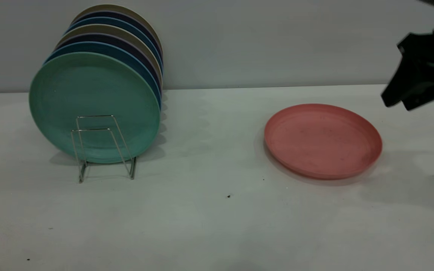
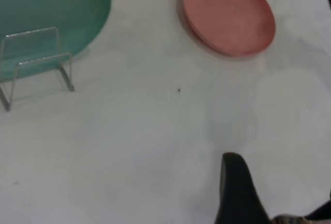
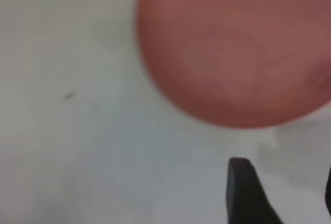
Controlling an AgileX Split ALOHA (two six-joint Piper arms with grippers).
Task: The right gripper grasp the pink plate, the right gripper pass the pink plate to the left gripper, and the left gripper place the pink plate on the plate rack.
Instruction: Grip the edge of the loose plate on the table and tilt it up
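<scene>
The pink plate needs to go to my left gripper for the plate rack (image 1: 104,146). My right gripper will grab the plate by its rim (image 1: 377,137) next, and then it can pass the plate over.
The pink plate (image 1: 322,141) lies flat on the white table, right of centre; it also shows in the left wrist view (image 2: 227,14) and fills much of the right wrist view (image 3: 238,48). My right gripper (image 1: 399,103) hovers above and just right of the plate's far edge, open and empty; its fingers (image 3: 243,193) stand apart, short of the rim. The plate rack (image 1: 104,146) stands at the left, its front wire loops bare (image 2: 36,63). My left gripper (image 2: 279,193) is out of the exterior view; it is open and empty, above bare table well short of the plate.
A green plate (image 1: 94,107) stands upright in the rack, with several blue, dark and beige plates (image 1: 126,37) stacked behind it. The table's back edge meets a grey wall (image 1: 258,45). Bare table lies between rack and pink plate.
</scene>
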